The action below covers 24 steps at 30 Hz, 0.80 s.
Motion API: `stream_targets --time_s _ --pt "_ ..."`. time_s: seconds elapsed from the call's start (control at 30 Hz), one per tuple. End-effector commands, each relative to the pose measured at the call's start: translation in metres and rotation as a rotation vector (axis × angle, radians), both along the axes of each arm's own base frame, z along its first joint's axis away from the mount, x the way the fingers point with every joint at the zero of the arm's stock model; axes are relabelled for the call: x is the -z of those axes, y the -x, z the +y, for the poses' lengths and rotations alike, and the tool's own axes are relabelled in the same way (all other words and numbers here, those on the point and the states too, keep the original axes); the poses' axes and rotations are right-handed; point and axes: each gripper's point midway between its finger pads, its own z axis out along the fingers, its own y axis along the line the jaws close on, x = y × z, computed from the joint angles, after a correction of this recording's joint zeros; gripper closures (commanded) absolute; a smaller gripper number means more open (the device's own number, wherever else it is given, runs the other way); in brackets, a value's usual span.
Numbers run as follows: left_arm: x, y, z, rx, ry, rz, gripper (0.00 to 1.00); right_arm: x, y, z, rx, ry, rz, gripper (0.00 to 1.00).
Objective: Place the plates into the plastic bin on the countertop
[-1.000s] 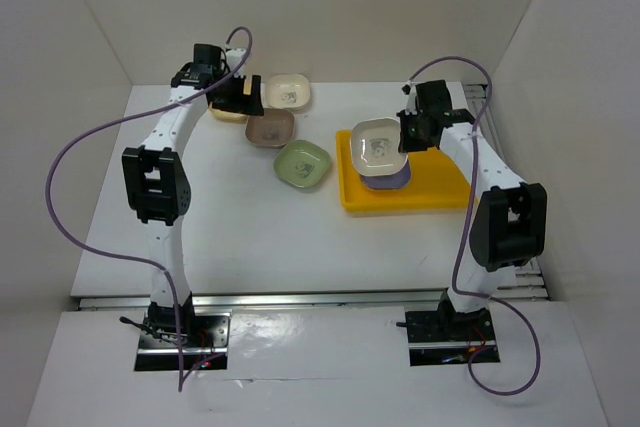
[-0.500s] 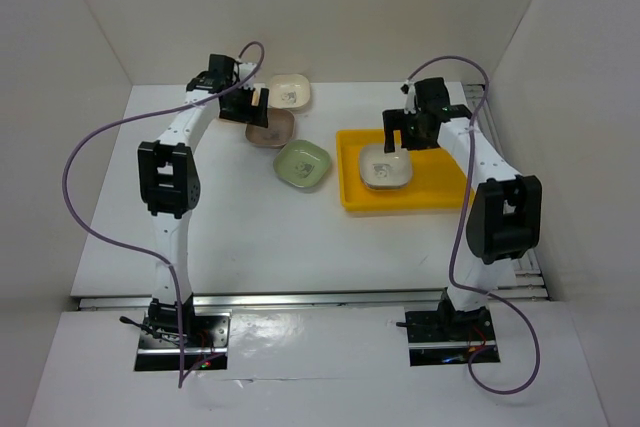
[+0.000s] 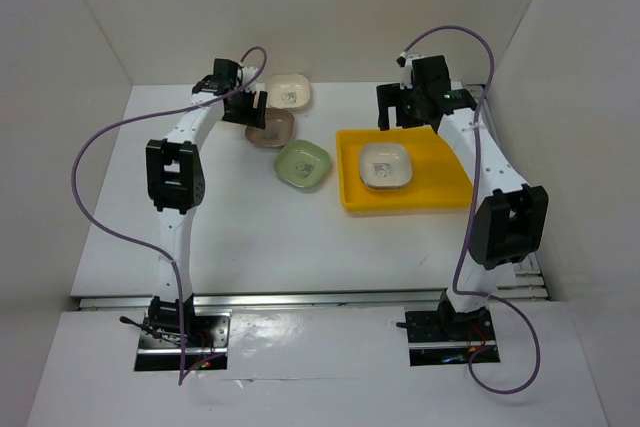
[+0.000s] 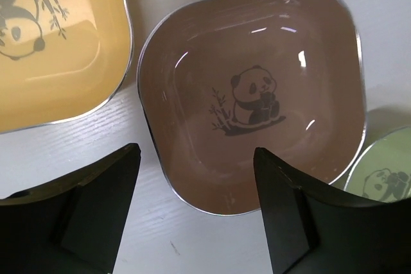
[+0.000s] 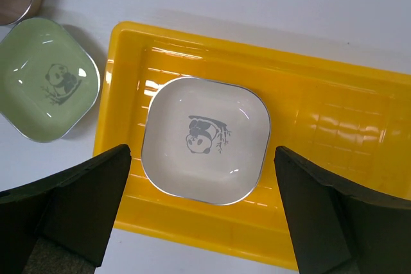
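The brown plate needs to go into the plastic bin (image 3: 440, 187). My right gripper should next grab the plate's rim opposite my left gripper.
A brown plate (image 4: 250, 94) (image 3: 270, 128) lies on the countertop (image 3: 230, 217). My left gripper (image 4: 196, 153) (image 3: 250, 107) is open, one finger over the plate's near inside and the other over bare table outside its rim. A yellow plate (image 4: 45, 43), a cream plate (image 3: 290, 91) and a green plate (image 3: 303, 163) (image 5: 48, 78) lie around it. A white plate (image 5: 205, 139) (image 3: 386, 166) rests in the yellow plastic bin (image 5: 321, 113) (image 3: 440, 187). My right gripper (image 5: 202, 152) (image 3: 392, 115) hangs open above that plate, holding nothing.
White walls close in the table at the back and on both sides. The bin sits close to the right wall. Purple cables loop from both arms over the table's left side and above the right arm.
The right gripper opened, left the white plate in the bin and drew up and back. The left gripper came down toward the brown plate.
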Motion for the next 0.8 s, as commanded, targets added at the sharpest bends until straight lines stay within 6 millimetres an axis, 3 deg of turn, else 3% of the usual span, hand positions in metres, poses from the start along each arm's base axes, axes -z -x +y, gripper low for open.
stream_targets --time_s 0.0,0.03,0.1,0.17,0.27,0.4,0.47,0.57,0.63,0.67,0.7,0.77 --pt "0.016 0.003 0.004 -0.003 -0.029 0.018 0.17 -0.025 0.012 -0.006 0.015 0.024 -0.046 0.0" --pt "0.008 0.004 0.003 -0.011 -0.022 0.004 0.19 -0.029 0.013 -0.006 0.015 0.022 -0.054 0.0" --pt "0.023 0.01 0.004 -0.01 -0.023 0.017 0.19 -0.019 0.015 -0.007 0.015 0.026 -0.037 0.0" --pt "0.029 0.011 0.006 -0.018 -0.034 0.022 0.26 -0.025 0.014 -0.004 0.012 0.005 -0.052 0.0" --pt "0.048 0.015 0.011 -0.032 -0.058 0.063 0.64 -0.023 0.011 0.003 -0.004 0.0 -0.047 0.0" --pt "0.048 0.013 0.02 -0.054 -0.074 0.062 0.86 -0.024 0.008 0.01 -0.022 -0.005 -0.042 0.0" --pt "0.031 0.017 0.027 -0.081 -0.062 0.053 0.98 -0.021 0.007 0.019 -0.046 -0.017 -0.04 0.0" --pt "-0.006 0.024 0.042 -0.131 -0.049 0.008 1.0 -0.019 0.005 0.049 -0.116 -0.075 -0.045 0.0" --pt "-0.027 0.028 0.045 -0.132 -0.035 -0.023 1.0 -0.016 0.009 0.088 -0.203 -0.119 -0.054 0.0" --pt "-0.048 0.032 0.043 -0.125 -0.022 -0.057 1.0 -0.013 0.009 0.103 -0.232 -0.121 -0.058 0.0" --pt "-0.056 0.038 0.041 -0.116 -0.012 -0.051 1.0 -0.001 0.018 0.135 -0.295 -0.131 -0.035 0.0" --pt "-0.07 0.046 0.036 -0.086 0.006 -0.058 1.0 -0.006 0.016 0.168 -0.355 -0.145 -0.071 0.0"
